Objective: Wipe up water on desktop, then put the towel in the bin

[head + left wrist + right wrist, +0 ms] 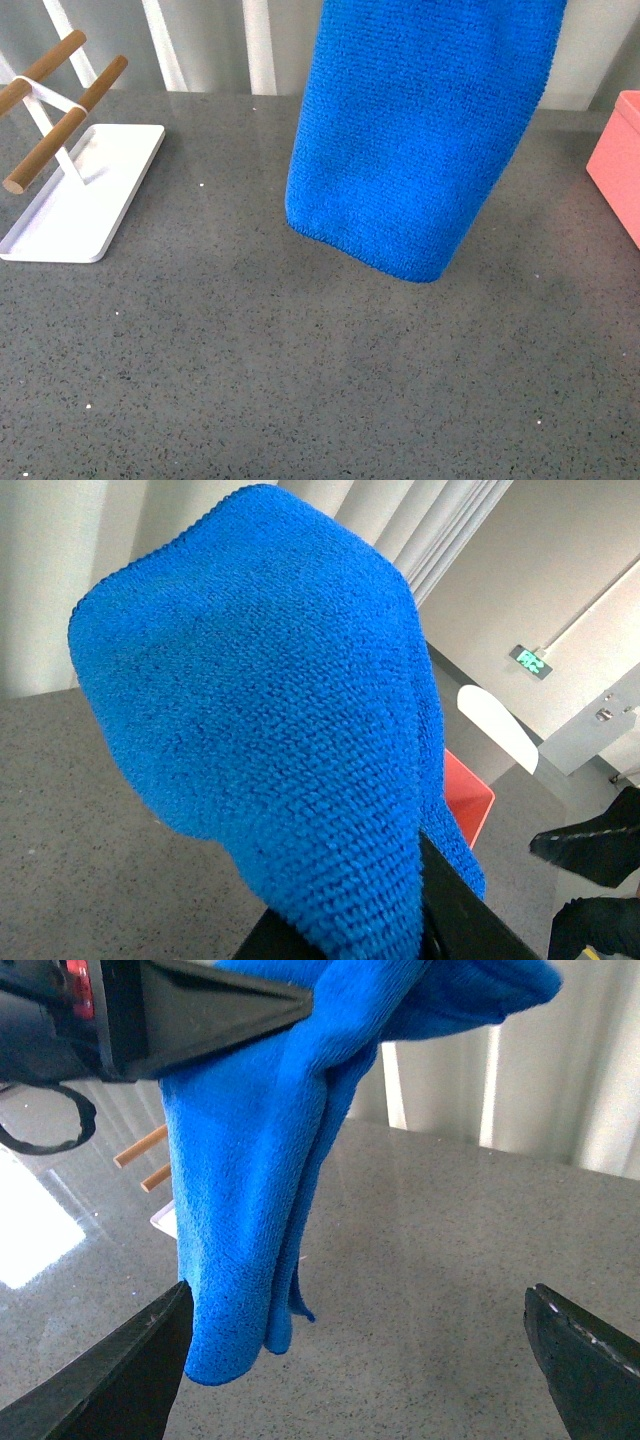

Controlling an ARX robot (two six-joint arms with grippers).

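Note:
Next, my right gripper grabs the blue towel point(235, 1320) close to where my left gripper holds it, to wipe the desktop and then put it in the bin.
The bright blue towel point(420, 130) hangs in the air from above the front view's top edge, its lower hem just over the grey speckled desktop point(300, 380). My left gripper point(370, 930) is shut on the towel point(270, 730), whose folds cover most of the jaws; black fingers show on both sides of the cloth. The right wrist view shows the towel point(250, 1210) dangling from the left gripper's dark body point(200, 1010). My right gripper point(355, 1360) is open, high above the desktop point(450, 1290), holding nothing, with the towel next to one finger point(110, 1380). The salmon-pink bin point(620, 165) stands at the right edge.
A flat white tray point(85, 190) carrying wooden rods point(60, 140) on a white stand sits at the desktop's back left. Pale curtain folds run behind the far edge. The bin point(468, 795) shows beyond the towel in the left wrist view.

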